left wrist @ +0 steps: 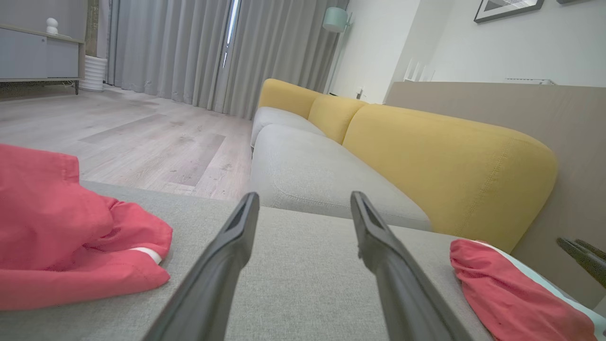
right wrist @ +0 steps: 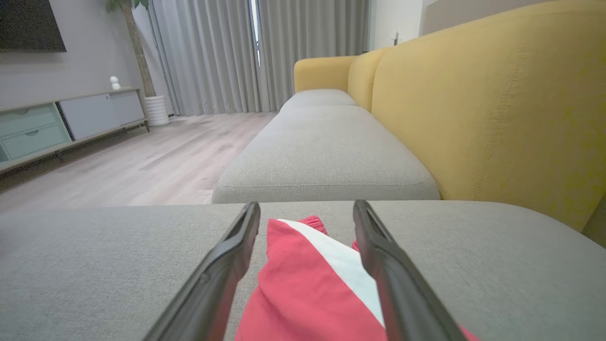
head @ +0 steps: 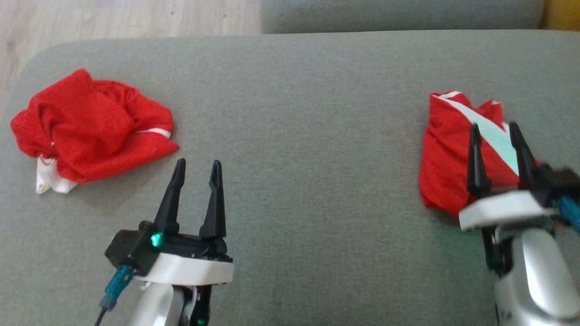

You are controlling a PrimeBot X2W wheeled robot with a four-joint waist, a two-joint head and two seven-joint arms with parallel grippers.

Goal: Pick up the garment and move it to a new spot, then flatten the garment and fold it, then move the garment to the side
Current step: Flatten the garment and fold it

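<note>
I will next grip the folded red garment (head: 446,157) with my right gripper by its white-striped edge (head: 504,142). Then I can pick it up and move it.
A folded red garment (head: 446,149) with a white stripe lies at the right of the grey seat cushion (head: 308,113). My right gripper (head: 494,126) hovers over its near half, open, fingers straddling the stripe and gripping nothing. The right wrist view shows the garment (right wrist: 303,284) lying loose between the spread fingers of the right gripper (right wrist: 307,204). My left gripper (head: 198,162) stands open and empty at the lower left. In the left wrist view the left gripper (left wrist: 304,196) points across bare cushion, with the folded garment (left wrist: 511,293) at the lower right.
A second, crumpled red garment (head: 90,124) with white trim lies at the cushion's left end, also in the left wrist view (left wrist: 57,237). A yellow backrest (right wrist: 497,104) runs along the right. Wooden floor (head: 113,18) lies beyond the cushion's far left edge.
</note>
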